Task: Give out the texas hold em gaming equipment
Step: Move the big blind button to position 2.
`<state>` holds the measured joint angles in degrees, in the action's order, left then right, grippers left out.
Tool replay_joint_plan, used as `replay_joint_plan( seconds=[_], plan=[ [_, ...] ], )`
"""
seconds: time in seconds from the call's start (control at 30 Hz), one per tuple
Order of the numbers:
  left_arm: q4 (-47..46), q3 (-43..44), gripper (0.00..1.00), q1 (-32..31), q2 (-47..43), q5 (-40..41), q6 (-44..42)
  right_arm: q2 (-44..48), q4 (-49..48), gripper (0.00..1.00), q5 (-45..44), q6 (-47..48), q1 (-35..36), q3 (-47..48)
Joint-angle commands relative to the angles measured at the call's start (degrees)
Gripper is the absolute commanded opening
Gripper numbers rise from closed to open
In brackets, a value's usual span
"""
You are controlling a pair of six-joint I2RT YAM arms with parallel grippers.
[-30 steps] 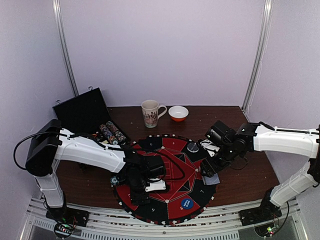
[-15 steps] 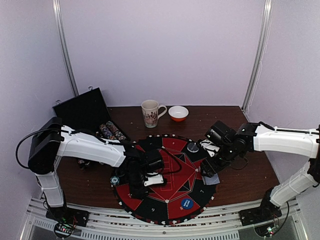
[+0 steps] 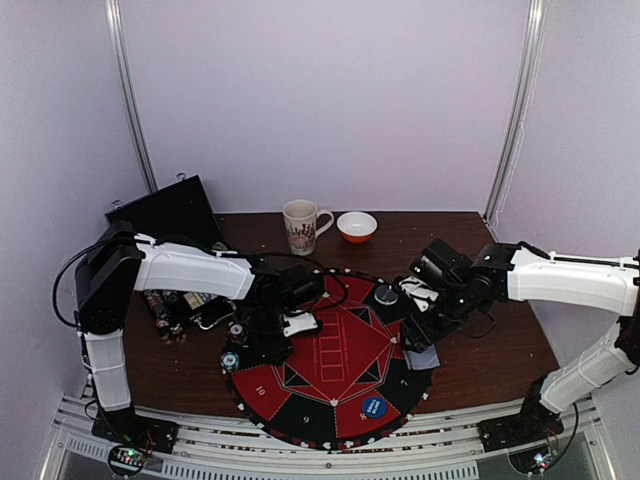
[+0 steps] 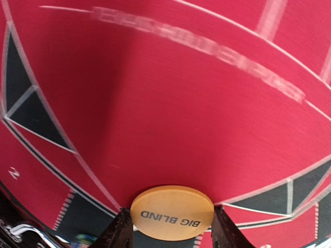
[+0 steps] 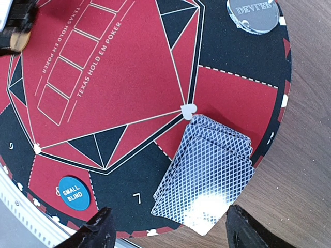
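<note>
The orange disc (image 4: 172, 213) hangs over the diamond's corner. My left gripper should keep holding it and move about 14 cm outward and about 2 cm to the left first, to the red section by the case (image 4: 32, 192), and only then let go.
My left gripper (image 3: 262, 343) is over the left part of the round red-and-black mat (image 3: 335, 352), shut on an orange "BIG BLIND" disc (image 4: 172, 213) held just above the felt. The disc also shows in the right wrist view (image 5: 19, 41). My right gripper (image 3: 424, 335) is open and empty, hovering over a fanned stack of grey-blue-backed cards (image 5: 207, 170) at the mat's right edge near seat 7. A blue "SMALL BLIND" disc (image 5: 75, 193) lies on the mat's near edge. A dark "DEALER" disc (image 5: 257, 13) lies at its far right. A striped poker chip (image 3: 230, 360) sits at the mat's left rim.
An open black case (image 3: 165, 222) stands at the back left, with rows of striped chips (image 3: 168, 305) in its base. A patterned mug (image 3: 303, 226) and an orange-and-white bowl (image 3: 357, 226) stand behind the mat. Brown table (image 3: 500, 350) surrounds it.
My left arm has swung back and to the left across the mat with the orange disc, uncovering the mat's centre. The right arm has hardly moved.
</note>
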<state>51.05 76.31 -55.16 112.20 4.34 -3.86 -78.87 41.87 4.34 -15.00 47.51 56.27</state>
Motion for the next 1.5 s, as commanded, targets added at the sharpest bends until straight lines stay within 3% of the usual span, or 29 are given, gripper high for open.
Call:
replay_joint_plan(
  seconds=[0.0, 0.4, 0.8, 1.17, 1.47],
  plan=[
    [-6.75, 3.09, 0.41, 5.27, 3.99, 8.69, -1.86, -0.32, 1.29, 0.75, -0.55, 0.55, -0.22, 1.72],
    [-8.6, 12.34, 0.4, 12.44, 9.87, 10.54, -4.05, -0.67, 1.24, 0.75, -0.49, 0.64, -0.21, 2.26],
    [-8.32, 14.43, 0.42, 14.83, 10.59, 10.46, -2.64, -0.23, 1.97, 0.76, -0.74, 0.59, -0.18, 3.28],
    [-5.42, 17.78, 0.73, 14.85, 3.68, 2.69, 0.52, -0.11, 2.13, 0.75, -0.67, 0.5, -0.18, 3.93],
    [3.08, 7.5, 0.89, 14.84, -9.34, 2.98, 14.31, -0.53, 1.61, 0.76, -0.42, 0.83, -0.17, 3.88]
  ],
)
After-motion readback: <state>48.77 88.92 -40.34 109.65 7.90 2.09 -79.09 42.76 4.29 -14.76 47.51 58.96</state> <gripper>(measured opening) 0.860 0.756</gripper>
